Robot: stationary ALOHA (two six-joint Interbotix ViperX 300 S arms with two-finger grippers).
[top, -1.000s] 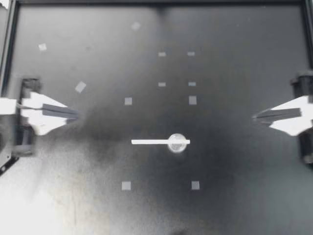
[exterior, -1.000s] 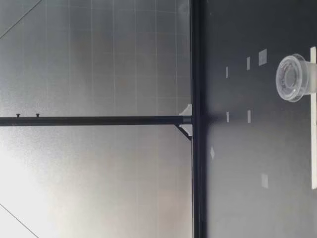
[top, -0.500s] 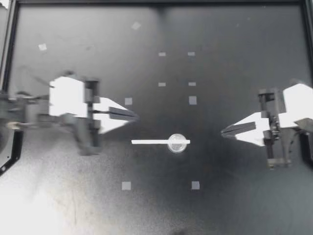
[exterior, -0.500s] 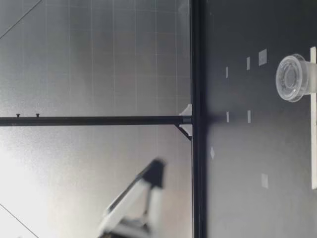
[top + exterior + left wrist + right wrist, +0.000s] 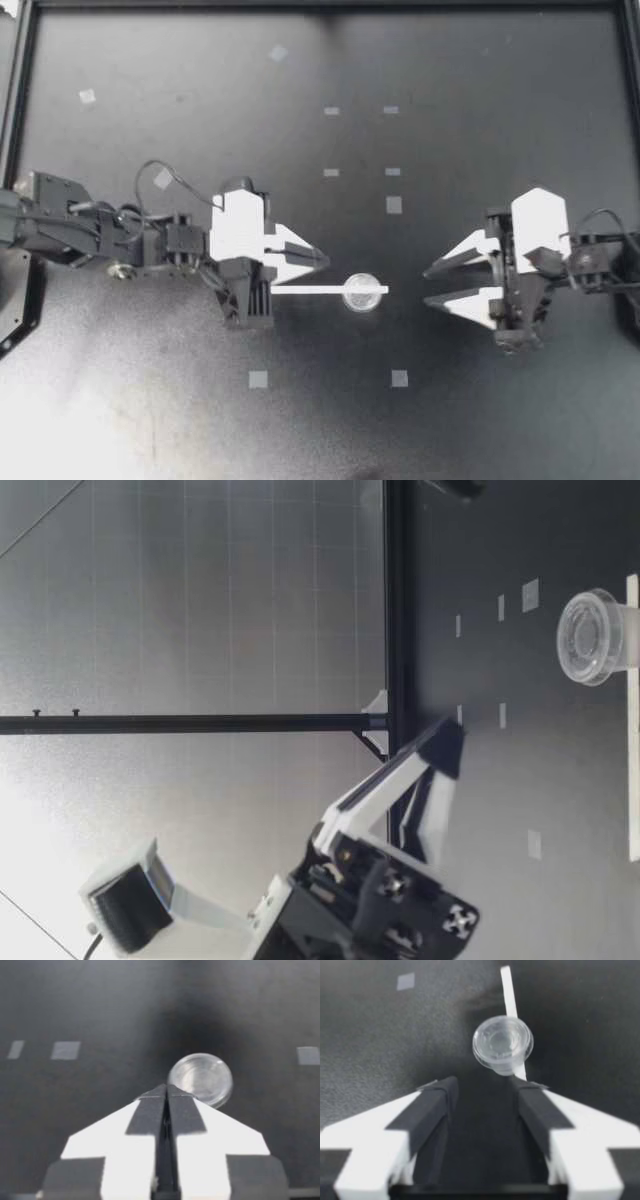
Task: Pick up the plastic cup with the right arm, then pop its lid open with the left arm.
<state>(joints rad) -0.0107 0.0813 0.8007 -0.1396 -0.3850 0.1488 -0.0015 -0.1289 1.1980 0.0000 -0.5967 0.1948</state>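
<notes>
The clear cup's lid should stay free to be popped open, so my right gripper should pick up the cup by its side [image 5: 504, 1068] next.
A small clear cup [image 5: 362, 292] stands on a white strip [image 5: 310, 290] in the middle of the black table. My left gripper [image 5: 325, 260] is shut and empty, its tip just short of the cup and a little beyond the strip. In the left wrist view the cup [image 5: 201, 1079] lies right ahead of the closed tip [image 5: 166, 1087]. My right gripper [image 5: 427, 286] stands open a short way from the cup on the opposite side. In the right wrist view the cup [image 5: 502, 1044] sits ahead of the gap between the fingers [image 5: 430, 1110], apart from both. In the low view a gripper [image 5: 450, 745] hovers above the table, farther off than the cup [image 5: 590, 637].
Small grey tape squares [image 5: 258, 379] [image 5: 399, 378] [image 5: 394, 204] dot the table. A black frame [image 5: 22, 100] borders it, and in the low view a black rail [image 5: 395, 630] runs along its far edge.
Both arms have swung in from the table's sides toward the cup. The right gripper has gone from shut to open. The left gripper has stayed shut.
</notes>
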